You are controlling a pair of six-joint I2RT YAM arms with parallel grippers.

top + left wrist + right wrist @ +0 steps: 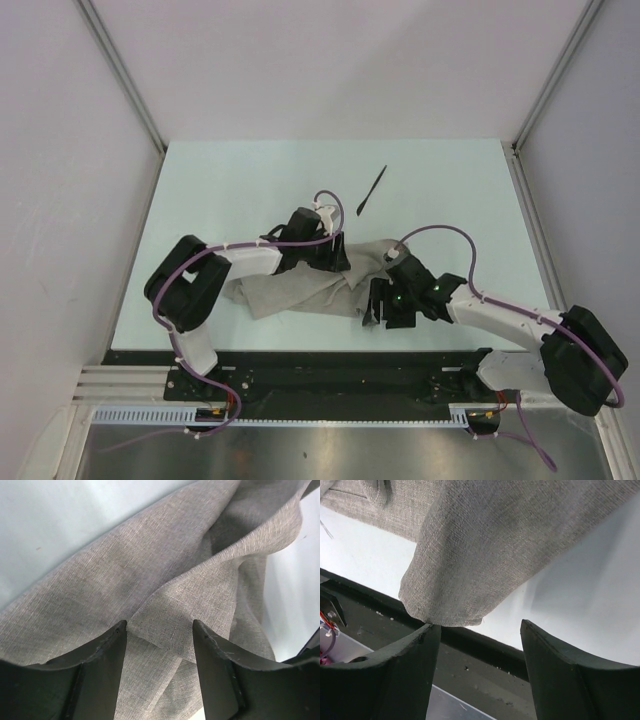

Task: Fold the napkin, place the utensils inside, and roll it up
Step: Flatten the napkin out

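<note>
The napkin's hanging corner (465, 617) ends at my fingertips, so closing now would miss it. My right gripper needs to move down about 3 cm and outward about 2 cm before it closes on the corner.
The grey-beige napkin (295, 287) lies crumpled in loose folds on the table between my two arms. My left gripper (332, 256) is low over its far side. In the left wrist view the left gripper (160, 630) stands open, with a folded edge of the napkin (165, 570) lying between the fingers. My right gripper (377, 306) is at the napkin's near right end. In the right wrist view it (477, 625) is open, and a hanging corner of the napkin (485, 545) just reaches its left fingertip (427, 632). The black utensil (371, 190) lies apart, farther back on the table.
The pale table (230, 180) is walled by white panels at the back and both sides. A black rail (330, 365) runs along the near edge, right under the right gripper, and shows in the right wrist view as the black rail (485, 655).
</note>
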